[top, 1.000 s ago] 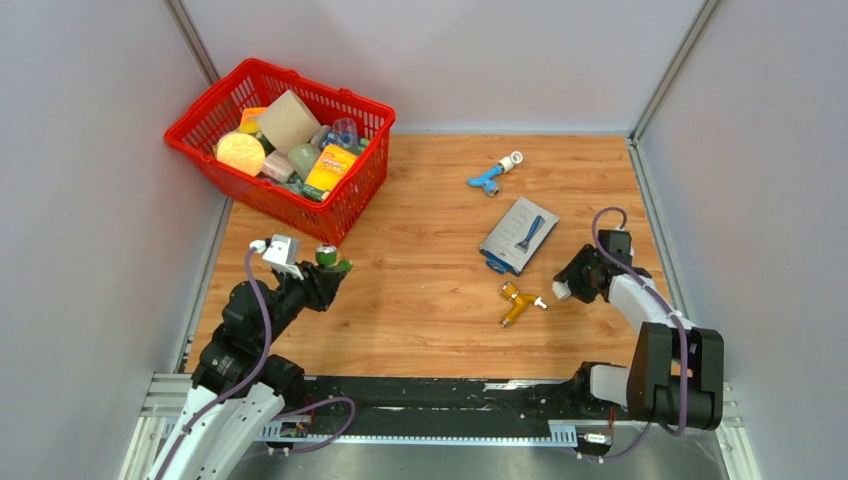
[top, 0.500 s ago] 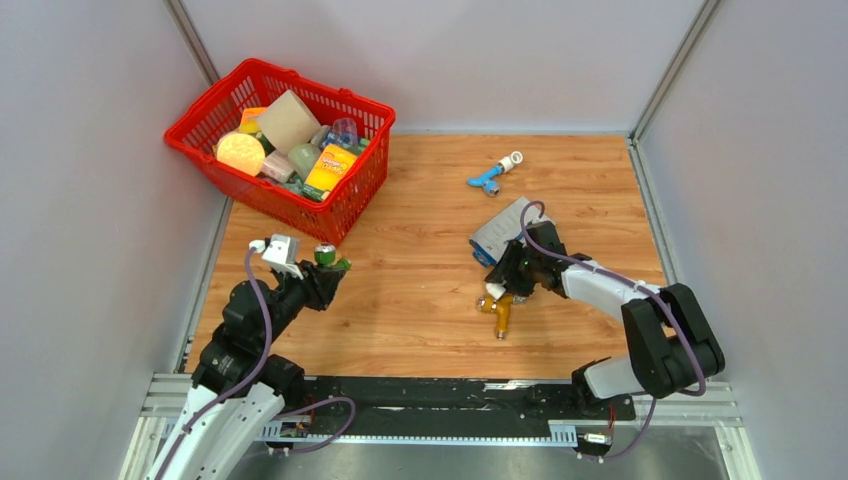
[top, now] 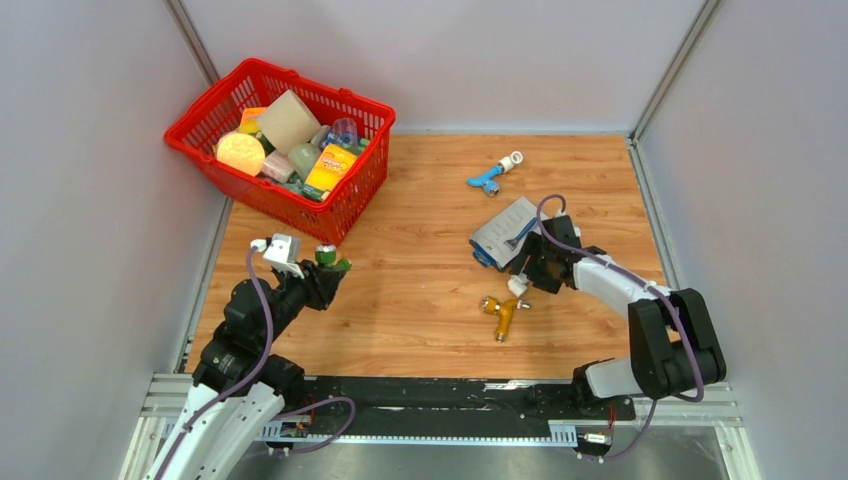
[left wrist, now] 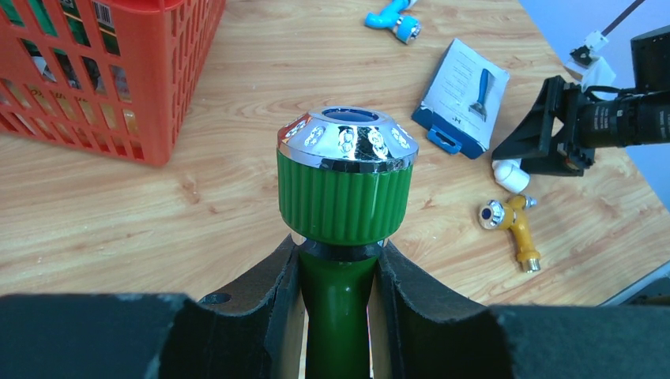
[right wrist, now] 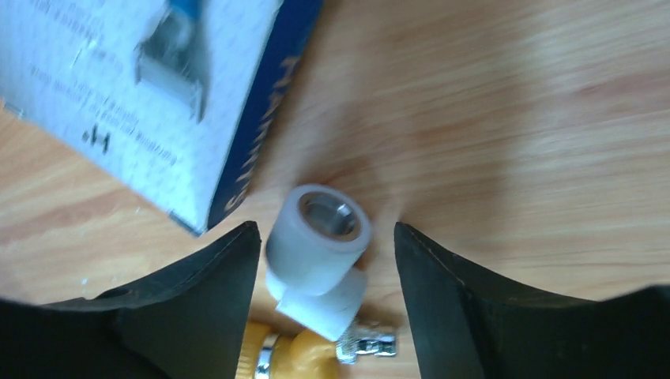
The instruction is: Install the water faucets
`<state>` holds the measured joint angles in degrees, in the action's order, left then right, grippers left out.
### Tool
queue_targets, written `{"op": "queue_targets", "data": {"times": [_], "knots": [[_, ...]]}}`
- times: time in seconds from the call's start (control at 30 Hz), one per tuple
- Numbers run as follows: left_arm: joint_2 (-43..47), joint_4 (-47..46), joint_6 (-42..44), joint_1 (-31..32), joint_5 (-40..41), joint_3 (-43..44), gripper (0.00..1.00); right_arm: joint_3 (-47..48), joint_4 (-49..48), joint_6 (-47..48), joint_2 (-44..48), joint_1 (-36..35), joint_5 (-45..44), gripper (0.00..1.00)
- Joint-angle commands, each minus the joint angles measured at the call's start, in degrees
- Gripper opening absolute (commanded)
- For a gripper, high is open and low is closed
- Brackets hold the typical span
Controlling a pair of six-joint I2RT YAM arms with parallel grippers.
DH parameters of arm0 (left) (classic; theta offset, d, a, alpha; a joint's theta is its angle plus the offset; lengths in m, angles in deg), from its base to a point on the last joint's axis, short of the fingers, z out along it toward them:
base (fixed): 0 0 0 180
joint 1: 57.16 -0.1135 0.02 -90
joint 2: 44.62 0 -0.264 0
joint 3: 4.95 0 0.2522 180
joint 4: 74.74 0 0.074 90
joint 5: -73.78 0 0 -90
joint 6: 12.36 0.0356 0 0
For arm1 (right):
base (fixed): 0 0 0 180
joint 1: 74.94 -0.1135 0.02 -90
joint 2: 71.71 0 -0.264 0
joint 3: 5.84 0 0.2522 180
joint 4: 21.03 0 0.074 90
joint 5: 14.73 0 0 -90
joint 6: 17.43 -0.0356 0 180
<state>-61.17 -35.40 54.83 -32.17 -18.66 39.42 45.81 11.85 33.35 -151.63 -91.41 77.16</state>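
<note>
The white elbow needs to be grabbed next by its lower part [top: 519,281], nearer the yellow faucet, with my right gripper, which leaves the part with the visible opening free to join the green faucet [top: 328,259].
My left gripper [top: 322,272] is shut on the green faucet [top: 328,259] and holds it upright above the table; its ribbed knob with a chrome cap fills the left wrist view [left wrist: 346,185]. The orange-yellow faucet [top: 500,313] lies on the wood, and also shows in the left wrist view [left wrist: 515,227]. A white elbow fitting [top: 517,285] lies right next to it. My right gripper [top: 528,274] is open, with the elbow [right wrist: 320,253] between its jaws and untouched. The blue faucet [top: 487,180] lies at the back, joined to another white fitting [top: 513,160].
A flat grey razor packet [top: 503,233] lies just behind my right gripper and shows at top left of the right wrist view [right wrist: 142,95]. A red basket [top: 300,205] full of groceries stands at the back left. Grey walls close in the table.
My right arm swung left to the orange-yellow faucet, then drew back a little. The white elbow it carried now lies by the faucet, which shifted left. The left arm has not moved.
</note>
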Motion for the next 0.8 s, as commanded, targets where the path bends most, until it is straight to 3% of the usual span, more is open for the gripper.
{"op": "queue_targets", "data": {"times": [0.0,0.17,0.37,0.47,0.77], "knots": [[-0.4,-1.5,0.75,-0.38,0.68,1.91,0.0,2.45,5.14,5.64,-0.06,3.02,-6.98,0.74],[-0.58,-1.5,0.75,-0.38,0.68,1.91,0.0,3.95,8.04,11.96,4.76,2.06,-10.24,0.8],[-0.84,-1.85,0.75,-0.65,0.68,1.91,0.0,3.07,9.45,13.82,9.87,-4.44,-12.16,0.7],[-1.02,-1.85,0.75,-0.65,0.68,2.0,0.0,2.98,10.24,14.08,9.17,-6.99,-13.84,0.63],[-1.29,-1.77,0.57,-0.82,0.59,1.91,0.0,4.73,11.12,14.43,0.13,-12.96,-18.85,0.59]]}}
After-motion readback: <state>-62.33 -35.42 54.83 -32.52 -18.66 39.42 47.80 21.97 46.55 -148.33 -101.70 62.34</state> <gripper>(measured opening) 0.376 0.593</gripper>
